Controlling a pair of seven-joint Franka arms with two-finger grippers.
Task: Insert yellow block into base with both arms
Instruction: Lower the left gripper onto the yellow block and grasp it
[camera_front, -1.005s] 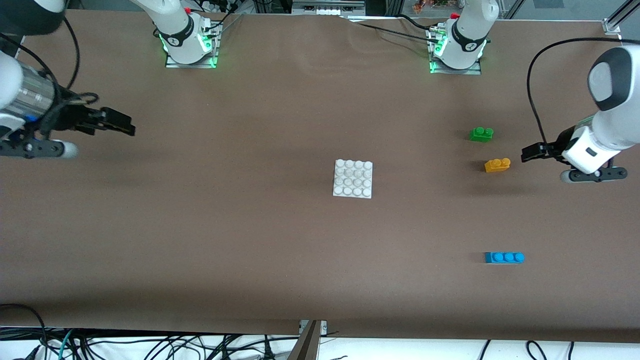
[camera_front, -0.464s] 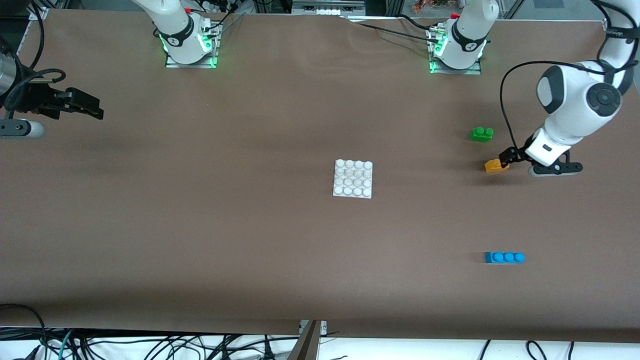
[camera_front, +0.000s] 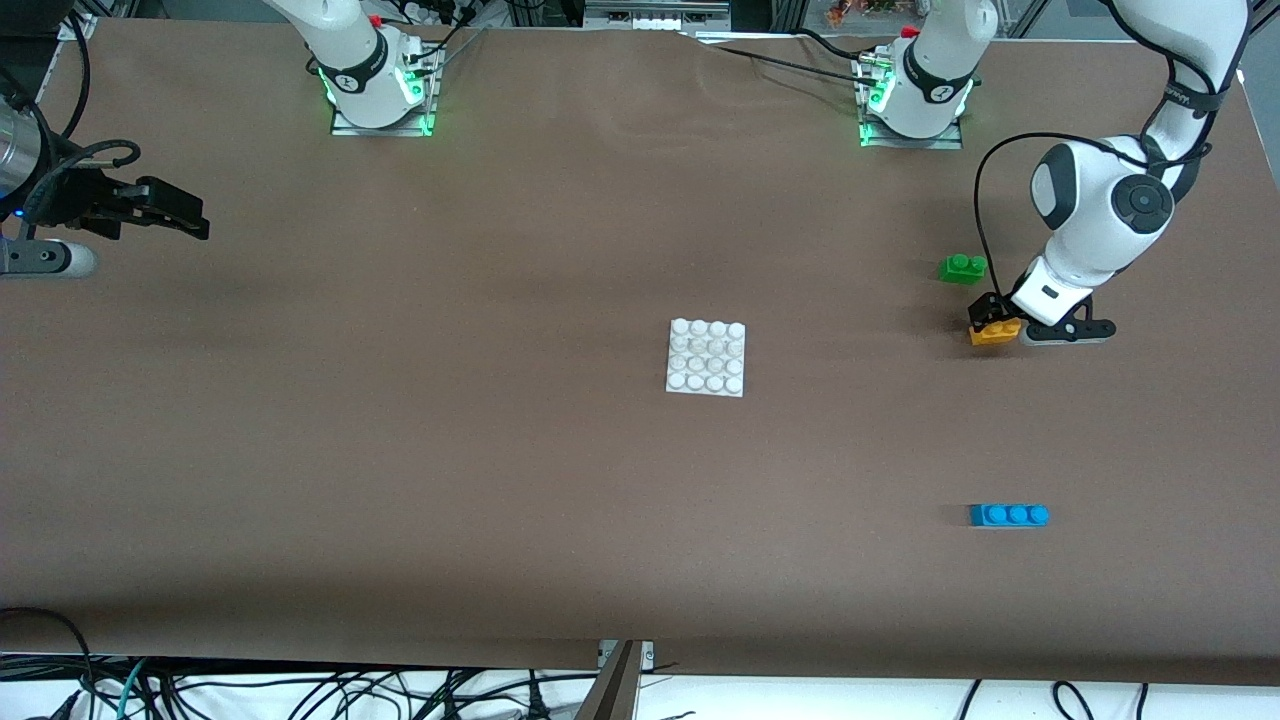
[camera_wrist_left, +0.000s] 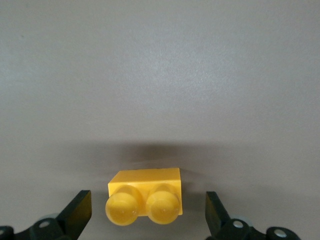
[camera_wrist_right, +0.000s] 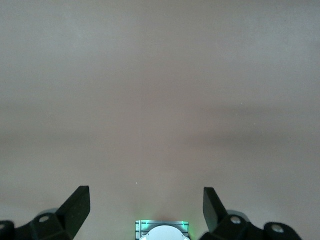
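Note:
I should close my left gripper on the yellow block, because the yellow block (camera_front: 996, 332) (camera_wrist_left: 145, 199) is between my open fingers.
The yellow block (camera_front: 996, 332) lies studs-up on the table near the left arm's end. My left gripper (camera_front: 990, 312) is low over it and open. In the left wrist view the yellow block (camera_wrist_left: 145, 199) sits between the two fingers of the left gripper (camera_wrist_left: 147, 200), with a gap on each side. The white studded base (camera_front: 706, 358) lies flat mid-table, bare. My right gripper (camera_front: 188, 217) hangs open over the right arm's end of the table; the right wrist view shows the right gripper (camera_wrist_right: 144, 196) with nothing between its fingers.
A green two-stud brick (camera_front: 963, 268) lies just farther from the front camera than the yellow block. A blue three-stud brick (camera_front: 1009, 515) lies nearer that camera. The right arm's base mount (camera_wrist_right: 162, 231) shows in the right wrist view.
The left gripper has swung in and come down until its open fingers straddle the yellow block. The right gripper drew back toward its end of the table, then held still.

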